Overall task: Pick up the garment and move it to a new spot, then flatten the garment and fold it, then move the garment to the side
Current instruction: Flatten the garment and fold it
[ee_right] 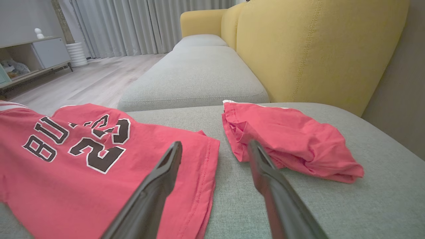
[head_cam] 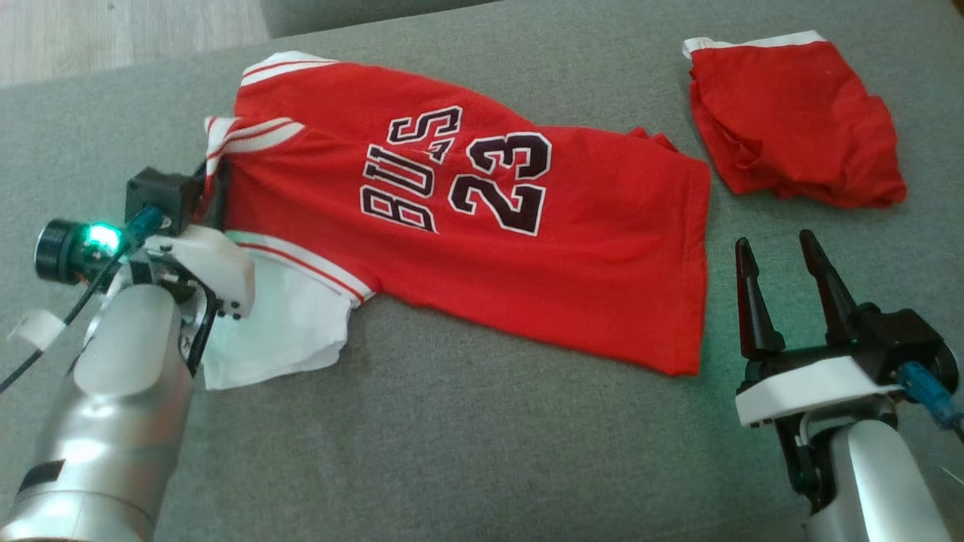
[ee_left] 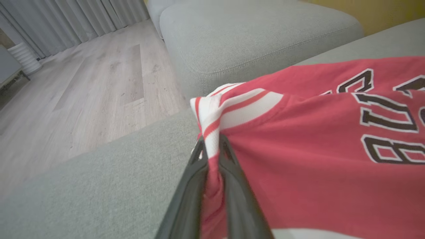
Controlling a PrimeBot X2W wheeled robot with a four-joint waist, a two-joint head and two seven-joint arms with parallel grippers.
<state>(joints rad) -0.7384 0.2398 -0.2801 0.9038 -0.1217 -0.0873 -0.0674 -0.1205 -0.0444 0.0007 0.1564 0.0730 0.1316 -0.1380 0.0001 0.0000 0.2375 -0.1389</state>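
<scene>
The jersey's red body [head_cam: 578, 280] is lying flat and the edge of the cloth is free at the corner, so next I need to use my right gripper to pinch the jersey by its lower hem corner [head_cam: 682, 361].
The garment [head_cam: 467, 248] is a red jersey with white striped trim and dark "23" lettering, spread on the grey sofa cushion [head_cam: 482, 452]. My left gripper [head_cam: 216, 192] is at the jersey's left end. In the left wrist view the left gripper [ee_left: 212, 141] is shut on the white-striped trim of the garment [ee_left: 315, 166], with a fold of cloth pinched between the fingers. My right gripper [head_cam: 776, 241] stands open just right of the jersey's hem, nothing between its fingers. The right wrist view shows the right gripper [ee_right: 215, 144] over bare cushion beside the garment [ee_right: 66, 172].
A second red garment [head_cam: 798, 128], folded, lies at the back right, also seen as the folded red piece [ee_right: 285, 139]. White fabric [head_cam: 286, 331] pokes out under the jersey's near left corner. A yellow backrest [ee_right: 315, 49] lies beyond; wooden floor [ee_left: 83, 93] drops off past the cushion's left edge.
</scene>
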